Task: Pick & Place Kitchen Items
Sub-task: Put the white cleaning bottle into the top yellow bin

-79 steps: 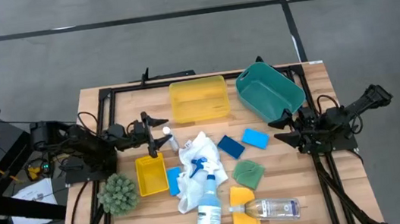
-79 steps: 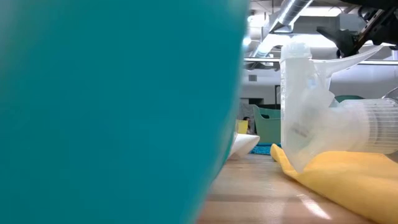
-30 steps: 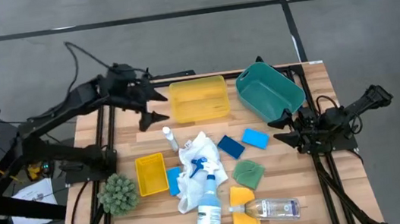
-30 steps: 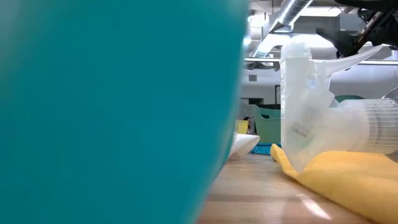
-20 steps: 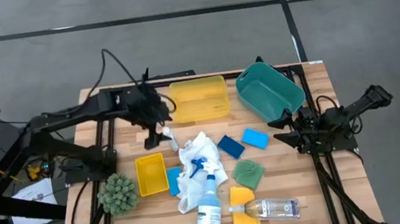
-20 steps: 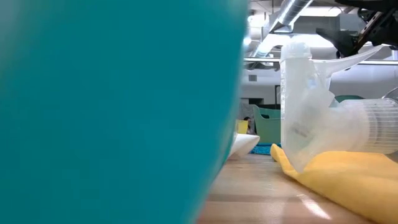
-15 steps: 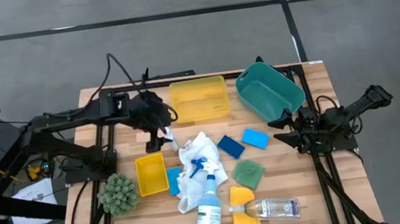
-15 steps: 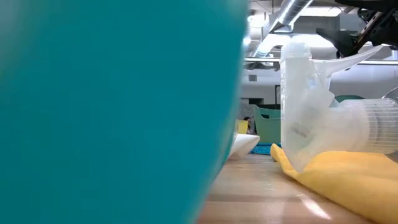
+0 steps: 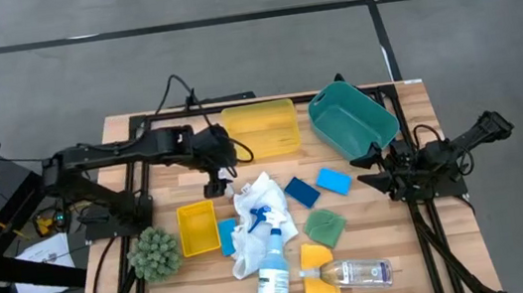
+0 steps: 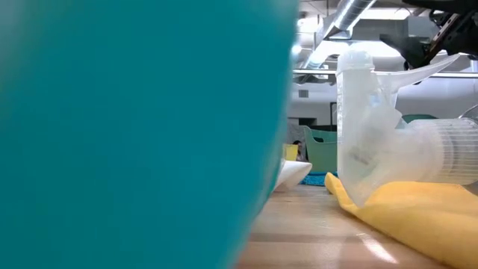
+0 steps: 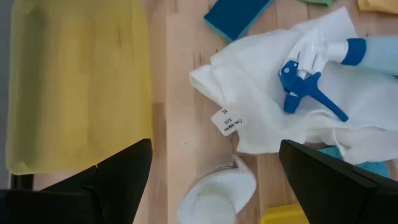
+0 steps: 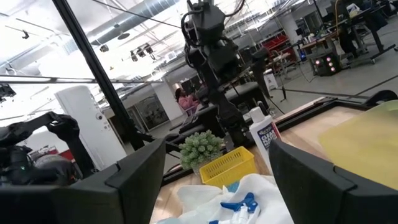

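My left gripper lowers next before closing on the white bottle's cap (image 11: pixel 213 208), since its open fingers are above the cap and closing now would miss the cap.
My left gripper (image 9: pixel 217 183) hangs open, pointing steeply down over the upright white bottle (image 11: pixel 215 198). Its fingers stand wide on either side of the bottle's cap without touching it. Beside the bottle lies a white cloth (image 9: pixel 255 215) with the blue-liquid spray bottle (image 9: pixel 272 265) across it. Two blue sponges (image 9: pixel 301 192) (image 9: pixel 334 180), a green cloth (image 9: pixel 325 225) and a clear bottle (image 9: pixel 352 273) on a yellow cloth (image 9: pixel 320 281) lie toward the right. My right gripper (image 9: pixel 369 168) waits open at the right side.
A large yellow tray (image 9: pixel 259 130) and a tilted teal bin (image 9: pixel 350 121) stand at the far edge. A small yellow tray (image 9: pixel 197 227) and a potted green plant (image 9: pixel 155 253) sit near the left. Another blue sponge (image 9: pixel 227 237) lies by the small tray.
My left gripper has swung from the table's far left corner toward the middle and up, tipping to point steeply downward, until it hangs over the white bottle. Its fingers have stayed open. Nothing on the table has moved.
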`<state>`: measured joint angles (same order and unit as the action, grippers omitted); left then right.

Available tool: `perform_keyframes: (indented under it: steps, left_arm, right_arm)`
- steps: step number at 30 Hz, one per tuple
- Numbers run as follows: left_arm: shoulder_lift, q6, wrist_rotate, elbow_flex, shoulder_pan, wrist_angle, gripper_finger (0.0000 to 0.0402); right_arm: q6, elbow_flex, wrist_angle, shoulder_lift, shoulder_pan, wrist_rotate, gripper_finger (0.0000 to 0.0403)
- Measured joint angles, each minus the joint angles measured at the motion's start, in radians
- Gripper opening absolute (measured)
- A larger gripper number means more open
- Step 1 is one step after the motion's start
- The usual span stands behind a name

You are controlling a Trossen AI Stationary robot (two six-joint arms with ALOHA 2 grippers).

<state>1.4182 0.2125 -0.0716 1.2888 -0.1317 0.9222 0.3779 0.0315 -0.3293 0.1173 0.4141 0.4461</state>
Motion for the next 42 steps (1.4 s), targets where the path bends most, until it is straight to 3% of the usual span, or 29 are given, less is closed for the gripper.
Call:
perform_keyframes:
  steps: [14, 19, 42]
  left_arm:
    - [0.004, -0.064, 0.004, 0.000, -0.066, 0.112, 0.0348]
    - [0.004, -0.068, 0.063, 0.000, -0.066, 0.113, 0.0333]
    - [0.004, -0.068, 0.068, -0.079, -0.062, 0.078, 0.0276]
  right_arm:
    - [0.005, 0.000, 0.008, 0.000, 0.000, 0.000, 0.0278]
    - [0.005, 0.000, 0.007, 0.000, 0.000, 0.000, 0.0278]
    - [0.007, 0.000, 0.007, 0.000, 0.000, 0.000, 0.0278]
